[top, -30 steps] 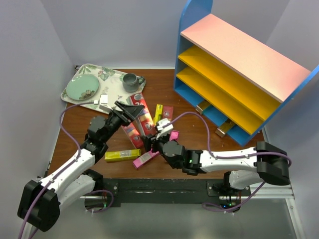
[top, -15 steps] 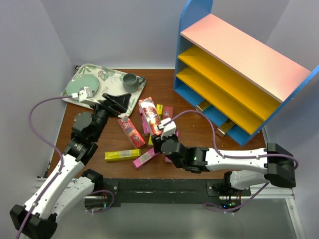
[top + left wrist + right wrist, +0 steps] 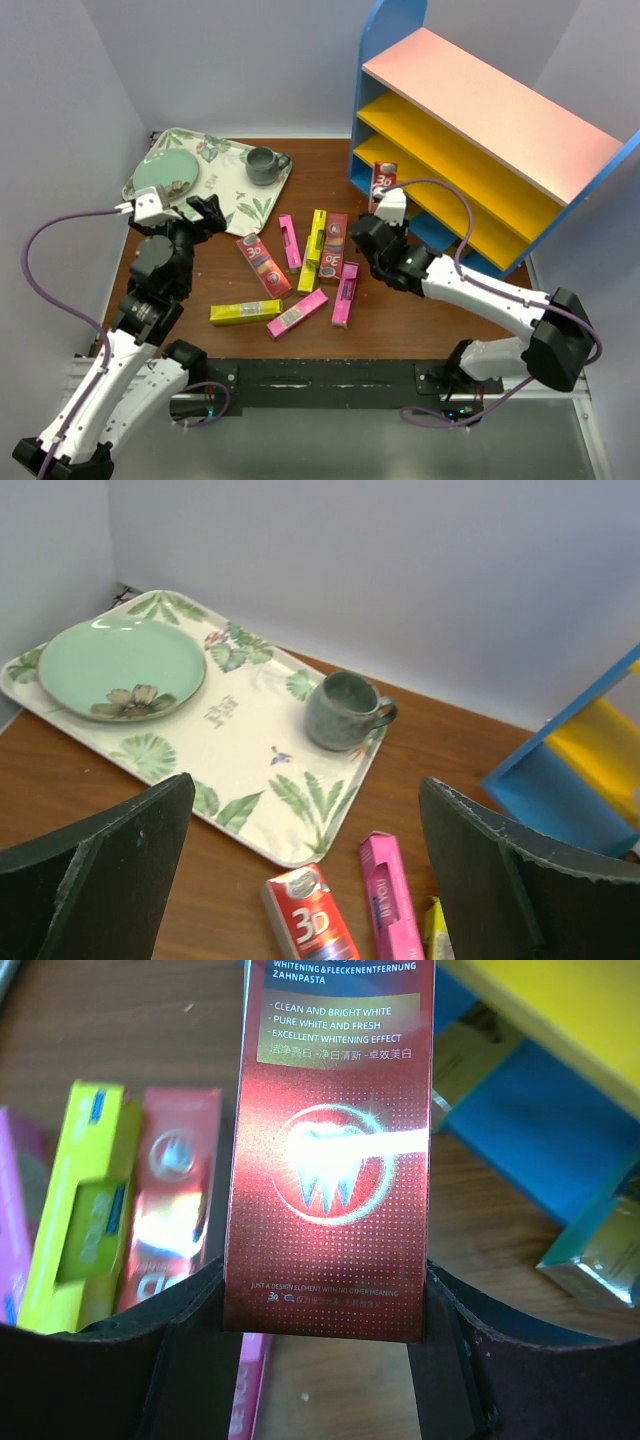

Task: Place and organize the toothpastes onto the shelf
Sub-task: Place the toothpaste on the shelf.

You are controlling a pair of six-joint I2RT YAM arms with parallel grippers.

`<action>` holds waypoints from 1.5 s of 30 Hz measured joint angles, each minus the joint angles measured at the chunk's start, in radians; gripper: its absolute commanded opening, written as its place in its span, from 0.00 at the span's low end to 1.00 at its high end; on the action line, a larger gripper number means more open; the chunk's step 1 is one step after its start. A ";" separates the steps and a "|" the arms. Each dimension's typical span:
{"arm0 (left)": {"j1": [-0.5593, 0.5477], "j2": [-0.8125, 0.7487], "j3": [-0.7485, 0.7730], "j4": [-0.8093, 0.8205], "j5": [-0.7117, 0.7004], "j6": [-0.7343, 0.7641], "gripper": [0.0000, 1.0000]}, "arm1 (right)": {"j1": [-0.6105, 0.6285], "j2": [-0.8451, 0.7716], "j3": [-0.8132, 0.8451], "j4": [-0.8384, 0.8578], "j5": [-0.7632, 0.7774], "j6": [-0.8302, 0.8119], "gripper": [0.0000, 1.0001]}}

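Note:
My right gripper holds the dark red carton (image 3: 382,183) and should keep holding it, moving about 18 cm across into the shelf, until the carton lies on the lower yellow board. The carton's body hangs outside the board's front edge, so it's too early to let go.
My right gripper (image 3: 379,213) is shut on a dark red toothpaste carton (image 3: 382,183) and holds it in front of the shelf's (image 3: 480,95) lower yellow board. In the right wrist view the carton (image 3: 335,1150) sits clamped between both fingers (image 3: 190,1360). Several cartons lie on the table: red (image 3: 262,264), pink (image 3: 290,241), yellow (image 3: 316,248), dark red (image 3: 335,244), pink (image 3: 346,293), pink (image 3: 297,313), yellow (image 3: 245,312). My left gripper (image 3: 207,212) is open and empty by the tray's near edge, above a red carton (image 3: 310,920) and a pink one (image 3: 390,895).
The floral tray (image 3: 235,195) at the back left holds a green plate (image 3: 165,178) and a grey mug (image 3: 263,164). Two cartons (image 3: 408,212) (image 3: 450,257) lie in the shelf's bottom tier; a teal one (image 3: 600,1250) shows in the right wrist view.
My right gripper has taken the dark red carton from my left gripper and carried it back and right to the shelf. My left arm has drawn back left toward the tray.

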 measured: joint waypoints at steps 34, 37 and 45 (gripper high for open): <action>0.006 -0.031 -0.037 -0.030 0.052 0.066 1.00 | -0.344 0.647 0.689 -0.114 0.027 0.153 0.66; 0.010 -0.030 -0.037 -0.031 0.066 0.066 1.00 | -0.344 0.645 0.688 -0.097 0.012 0.148 0.73; 0.021 -0.025 -0.037 -0.031 0.092 0.065 1.00 | -0.343 0.578 0.624 -0.019 -0.038 0.120 0.80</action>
